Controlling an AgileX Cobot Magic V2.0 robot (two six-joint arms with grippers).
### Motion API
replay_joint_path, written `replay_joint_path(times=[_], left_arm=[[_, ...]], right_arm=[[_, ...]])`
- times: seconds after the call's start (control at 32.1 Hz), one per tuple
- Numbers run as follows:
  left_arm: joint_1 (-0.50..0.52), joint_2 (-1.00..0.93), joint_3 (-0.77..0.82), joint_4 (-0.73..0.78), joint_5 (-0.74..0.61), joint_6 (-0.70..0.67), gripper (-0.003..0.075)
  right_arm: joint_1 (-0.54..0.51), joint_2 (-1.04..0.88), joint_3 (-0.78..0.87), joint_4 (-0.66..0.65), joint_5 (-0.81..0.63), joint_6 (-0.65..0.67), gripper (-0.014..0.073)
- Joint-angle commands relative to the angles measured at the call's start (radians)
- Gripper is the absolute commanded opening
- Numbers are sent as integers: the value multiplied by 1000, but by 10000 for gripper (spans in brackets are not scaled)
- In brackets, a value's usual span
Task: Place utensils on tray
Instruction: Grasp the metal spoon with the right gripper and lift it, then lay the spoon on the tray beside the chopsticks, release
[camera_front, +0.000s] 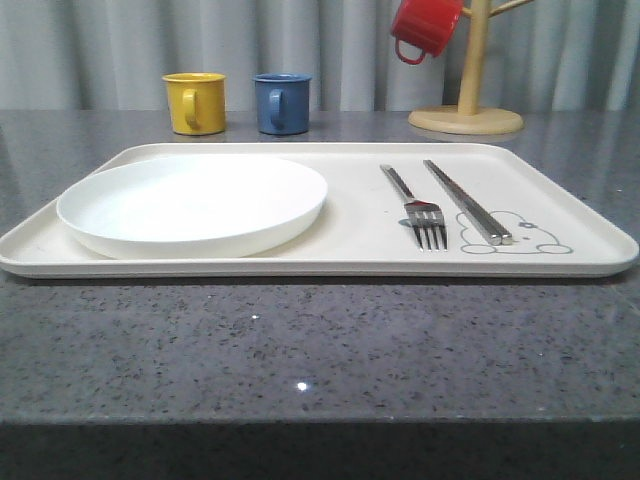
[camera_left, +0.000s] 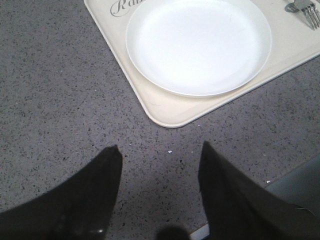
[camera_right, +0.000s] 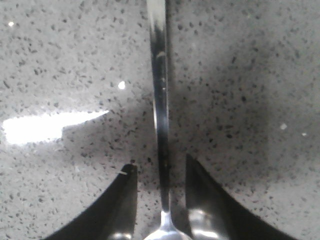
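Note:
My right gripper closes on the spoon now, since the fingers stand on either side of the spoon's handle (camera_right: 162, 135). Closing now would catch the spoon.
The cream tray (camera_front: 360, 215) lies on the grey speckled counter. On it are the white plate (camera_front: 195, 200) at the left, a fork (camera_front: 415, 205) and a pair of chopsticks (camera_front: 465, 200) at the right. A silver spoon (camera_right: 160, 100) lies on the bare counter, its handle running between the fingers of my right gripper (camera_right: 160, 167). That gripper is open, with a gap on each side of the handle. My left gripper (camera_left: 161, 150) hangs open over the counter just off a corner of the tray (camera_left: 165, 112), near the plate (camera_left: 197, 42).
Behind the tray stand a yellow mug (camera_front: 195, 102) and a blue mug (camera_front: 281, 103). A red mug (camera_front: 425, 28) hangs on a wooden mug stand (camera_front: 466, 118) at the back right. Bare counter runs along the tray's near side up to the front edge.

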Motion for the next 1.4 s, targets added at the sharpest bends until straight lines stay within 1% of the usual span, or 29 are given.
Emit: replay_joint_path(times=[0.0,0.22,0.37,0.44,0.5,0.62,0.81,0.93,1.0,1.18,1.37], left_arm=[[-7,2,-25,-1,-63,-12,356],[-7,2,-25,-1,-63,-12,356],[-7,2,-25,-1,-63,-12,356],[-7,2,-25,-1,-63,-12,356],[-7,2,-25,-1,-63,-12,356],[-7,2,-25,-1,-63,-12,356],[-7,2,-25,-1,-72,-12,356],[-7,2,-25,-1,-84,-12,356],[-7,2,-25,-1,-88,-12,356],[-7,2,-25,-1,-90,-12,356],[-7,2,-25,-1,-90,-12,356]], right_arm=[[-7,-30,-23,1,-12,-15,255],[-7,-20,-24,1,-6,-15,141],[-6,-25,-48,9,15,-15,12],[-1,-33,-61,22,40,-15,-18],[6,-44,-75,41,59,-15,-20],[51,-81,-93,109,86,-35,-17],[206,-123,-95,219,81,-34,-17],[278,-104,-95,307,51,-11,-17],[297,-88,-95,333,33,2,-17],[319,-50,-95,338,-33,50,-11],[319,-24,-95,338,-66,59,50]])
